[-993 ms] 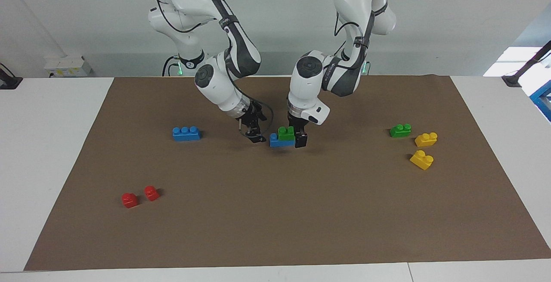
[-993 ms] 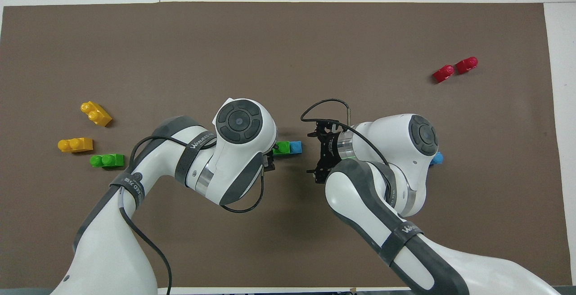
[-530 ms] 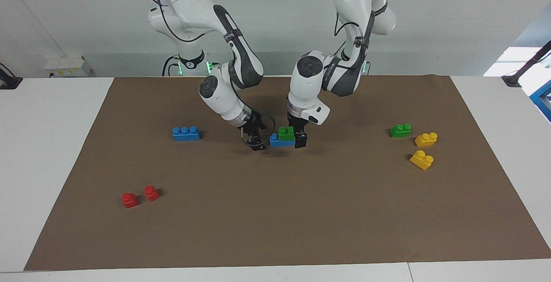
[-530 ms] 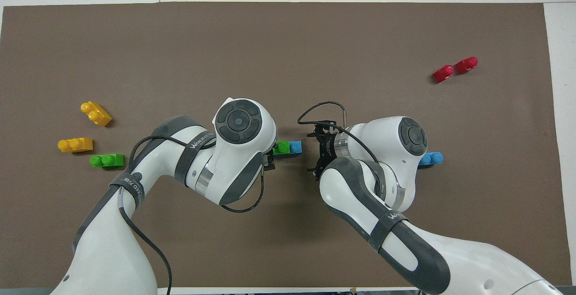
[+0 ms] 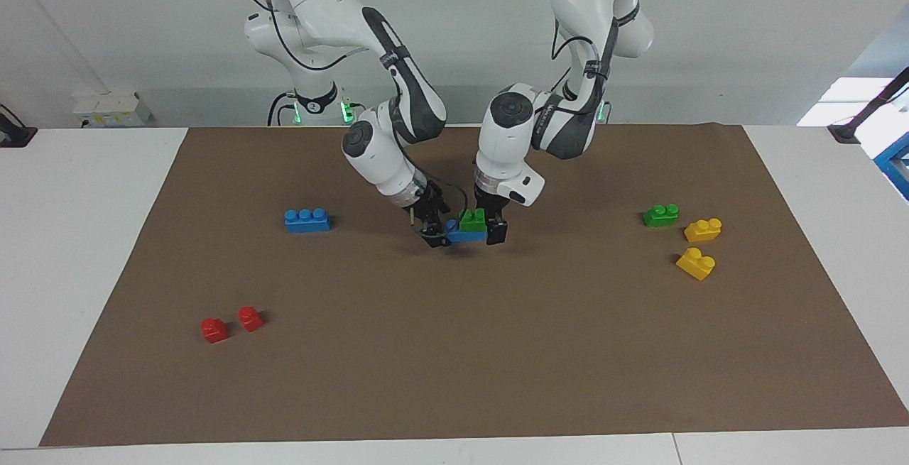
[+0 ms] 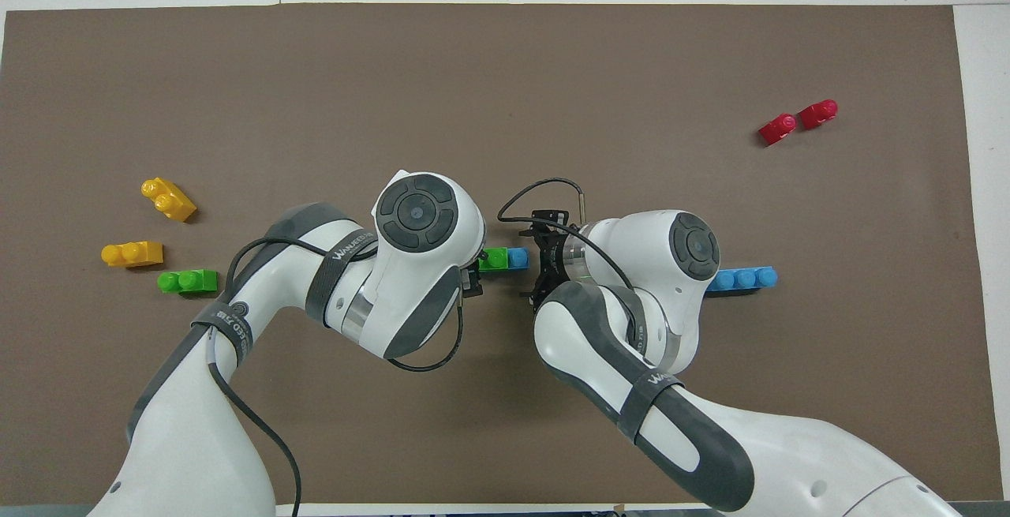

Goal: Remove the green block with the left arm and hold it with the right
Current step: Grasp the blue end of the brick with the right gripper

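My right gripper should grab the blue brick by its bare end point(image 6: 518, 257) next, to keep the stack steady while the green block point(image 6: 494, 258) comes off.
A green block point(image 5: 472, 219) with two studs sits on top of a blue brick point(image 5: 465, 236) in the middle of the brown mat; it also shows in the overhead view point(image 6: 493, 259). My left gripper point(image 5: 490, 227) is down at the end of this stack toward the left arm's end of the table, and it hides only that end of the stack from above. My right gripper point(image 5: 434, 231) is open and low at the blue brick's bare end point(image 6: 517, 258), its jaws spread wide beside it point(image 6: 540, 260).
A second green block point(image 5: 660, 215) and two yellow blocks point(image 5: 703, 229) point(image 5: 696, 263) lie toward the left arm's end. A three-stud blue brick point(image 5: 307, 220) and two red blocks point(image 5: 214, 329) point(image 5: 249, 318) lie toward the right arm's end.
My right gripper has moved in toward the stack and now reaches the blue brick's bare end. The left gripper and the stack have not moved.
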